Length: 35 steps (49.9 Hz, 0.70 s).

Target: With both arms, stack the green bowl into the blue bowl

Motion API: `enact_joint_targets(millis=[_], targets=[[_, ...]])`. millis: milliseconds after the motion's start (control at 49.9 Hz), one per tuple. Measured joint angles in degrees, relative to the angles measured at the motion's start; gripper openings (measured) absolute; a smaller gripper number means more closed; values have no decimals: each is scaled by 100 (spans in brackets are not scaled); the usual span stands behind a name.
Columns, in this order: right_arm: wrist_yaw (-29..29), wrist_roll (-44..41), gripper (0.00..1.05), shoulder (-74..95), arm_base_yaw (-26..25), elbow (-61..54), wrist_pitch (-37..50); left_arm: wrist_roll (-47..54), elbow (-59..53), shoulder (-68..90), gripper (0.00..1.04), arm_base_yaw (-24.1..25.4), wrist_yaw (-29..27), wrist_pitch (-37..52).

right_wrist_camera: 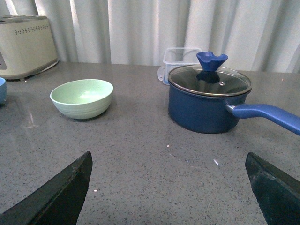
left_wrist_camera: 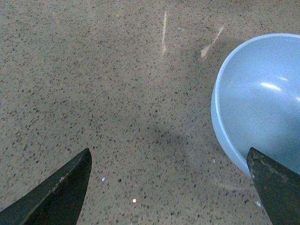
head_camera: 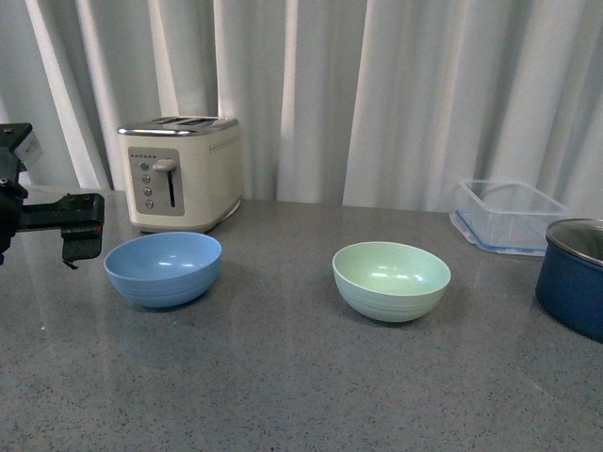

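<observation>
The blue bowl should be grabbed by its rim (head_camera: pixel 107 265) next with my left gripper. Then my left gripper can bring the blue bowl over for the green bowl (head_camera: pixel 391 280) to stack into.
The blue bowl (head_camera: pixel 164 267) sits upright on the grey counter left of centre; the left wrist view shows it too (left_wrist_camera: pixel 262 98). The green bowl (head_camera: pixel 391 280) stands to its right, apart from it, and appears in the right wrist view (right_wrist_camera: pixel 82 97). My left gripper (head_camera: pixel 80 235) hovers just left of the blue bowl, open, with only bare counter between its fingers (left_wrist_camera: pixel 61 187). One fingertip lies close to the bowl's rim. In the right wrist view my right gripper (right_wrist_camera: pixel 168 187) is open over bare counter, well short of the green bowl. It is out of the front view.
A cream toaster (head_camera: pixel 179 173) stands behind the blue bowl. A clear plastic container (head_camera: pixel 507 217) and a dark blue pot (head_camera: pixel 575 278) with glass lid and long handle (right_wrist_camera: pixel 267 115) occupy the right side. White curtains hang behind the counter.
</observation>
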<state>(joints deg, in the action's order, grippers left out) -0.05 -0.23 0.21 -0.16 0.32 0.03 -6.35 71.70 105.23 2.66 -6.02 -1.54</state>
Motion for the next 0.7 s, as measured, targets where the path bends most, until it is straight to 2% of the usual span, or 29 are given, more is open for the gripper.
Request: enact_joint_targets(millis=[701], targets=[[0, 0, 95, 0, 0, 0, 0, -168, 1659, 1513, 98, -260, -240, -367]])
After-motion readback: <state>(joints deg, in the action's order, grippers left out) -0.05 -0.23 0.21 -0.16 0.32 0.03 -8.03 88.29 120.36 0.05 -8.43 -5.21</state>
